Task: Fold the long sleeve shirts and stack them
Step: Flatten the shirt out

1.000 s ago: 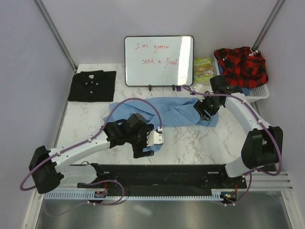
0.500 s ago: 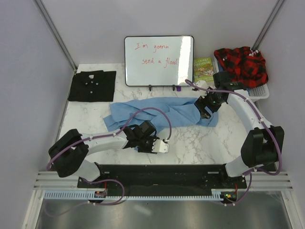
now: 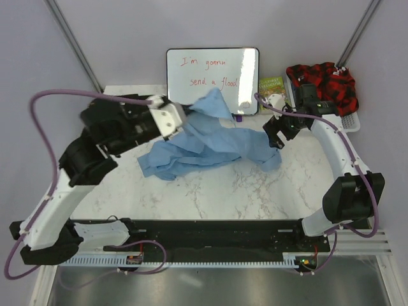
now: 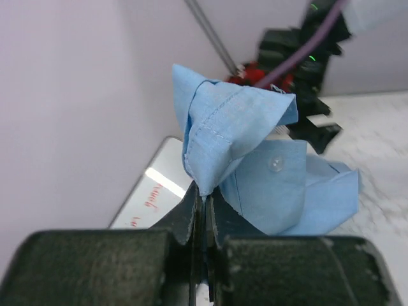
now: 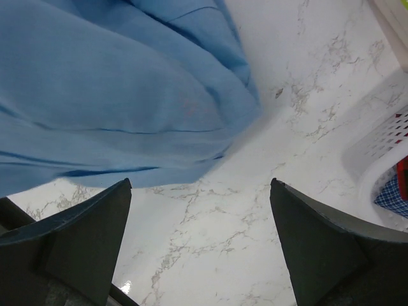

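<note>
My right gripper pinches the light blue shirt well to the left of its basket-side end next, to stretch the shirt flat for folding.
The light blue long sleeve shirt [image 3: 217, 143] lies crumpled across the middle of the marble table. One edge of it is pulled up in front of the whiteboard. My left gripper [image 3: 187, 116] is raised at the back left and shut on that lifted edge. In the left wrist view the jaws [image 4: 204, 194] pinch a folded corner of the blue cloth [image 4: 223, 127], and a button shows below it. My right gripper [image 3: 275, 135] hangs open just beyond the shirt's right end. In the right wrist view its fingers [image 5: 83, 236] frame bare table below the blue cloth [image 5: 115, 89]. The black shirt is hidden behind my left arm.
A whiteboard [image 3: 212, 81] with red writing stands at the back centre. A green book [image 3: 272, 92] lies to its right. A white basket [image 3: 349, 122] at the back right holds a red plaid cloth [image 3: 322, 86]. Grey walls close in both sides.
My left gripper shut on the blue shirt's edge and swung up and back toward the whiteboard, dragging the cloth with it. My right gripper opened wide and drew back off the shirt.
</note>
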Tool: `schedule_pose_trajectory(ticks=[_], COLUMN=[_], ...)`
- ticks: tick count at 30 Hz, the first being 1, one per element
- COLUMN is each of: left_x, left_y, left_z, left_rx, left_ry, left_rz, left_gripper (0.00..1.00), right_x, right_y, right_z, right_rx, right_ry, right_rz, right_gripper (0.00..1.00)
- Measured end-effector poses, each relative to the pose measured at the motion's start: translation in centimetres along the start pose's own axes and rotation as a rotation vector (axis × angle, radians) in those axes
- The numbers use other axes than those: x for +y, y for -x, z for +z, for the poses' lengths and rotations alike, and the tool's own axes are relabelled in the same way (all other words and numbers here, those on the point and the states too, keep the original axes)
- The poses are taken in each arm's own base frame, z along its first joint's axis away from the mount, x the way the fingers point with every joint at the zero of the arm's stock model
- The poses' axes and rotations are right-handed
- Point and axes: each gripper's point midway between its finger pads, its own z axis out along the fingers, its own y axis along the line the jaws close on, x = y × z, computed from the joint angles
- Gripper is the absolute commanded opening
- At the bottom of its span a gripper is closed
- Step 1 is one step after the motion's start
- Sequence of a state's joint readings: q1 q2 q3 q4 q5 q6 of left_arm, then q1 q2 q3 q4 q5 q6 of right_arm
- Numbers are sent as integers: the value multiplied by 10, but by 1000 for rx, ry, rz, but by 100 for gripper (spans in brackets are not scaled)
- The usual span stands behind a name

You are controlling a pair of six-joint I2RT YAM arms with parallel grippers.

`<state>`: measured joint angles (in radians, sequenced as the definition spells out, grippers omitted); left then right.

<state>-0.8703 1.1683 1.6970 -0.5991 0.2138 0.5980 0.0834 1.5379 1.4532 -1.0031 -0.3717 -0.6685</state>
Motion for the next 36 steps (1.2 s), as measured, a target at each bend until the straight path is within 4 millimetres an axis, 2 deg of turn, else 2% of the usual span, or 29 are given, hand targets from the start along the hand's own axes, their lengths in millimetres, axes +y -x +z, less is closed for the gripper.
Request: schedule_pose_trajectory(ticks=[1,3,4,6,9,11,14,15,17,19,21,26,29,32,33,36], left_x=[20,50,58,68,70,62,55,56,66,83,99,120,123,126,127,131], left_y=[19,34,33,14,-40,-89,-153,-170,-190,-197,-194,-165,-163,-166,-167,-170], left_z=[-15,-30,-30,-17,22,51,82,86,91,95,95,94,94,92,90,87], left_rx=[-48,-89,-87,-49,68,174,311,347,386,389,369,287,274,280,281,286], left_ry=[81,201,235,266,259,235,218,227,256,302,345,393,400,408,413,424], left_rz=[-2,-15,-27,-71,-163,-238,-355,-395,-457,-504,-528,-546,-552,-558,-559,-562], left_gripper=[2,2,2,2,2,2,2,2,2,2,2,2,2,2,2,2], right_x=[-1,-4,-6,-6,-1,8,38,52,81,115,139,179,195,204,206,213], right_y=[2,6,8,10,17,24,22,19,15,16,23,35,32,34,36,42], right_z=[-2,-5,-7,-12,-24,-32,-34,-31,-24,-15,-5,33,53,61,62,63], right_rx=[-8,-25,-35,-50,-95,-158,-267,-298,-352,-402,-438,-439,-406,-406,-415,-443], right_ry=[-2,-6,-11,-17,-21,-17,-1,3,19,60,100,161,205,230,238,253], right_rz=[0,4,5,4,13,25,67,71,52,7,-33,-129,-145,-138,-135,-136], right_gripper=[98,98,98,98,93,91,91,89,83,78,74,74,77,78,76,64])
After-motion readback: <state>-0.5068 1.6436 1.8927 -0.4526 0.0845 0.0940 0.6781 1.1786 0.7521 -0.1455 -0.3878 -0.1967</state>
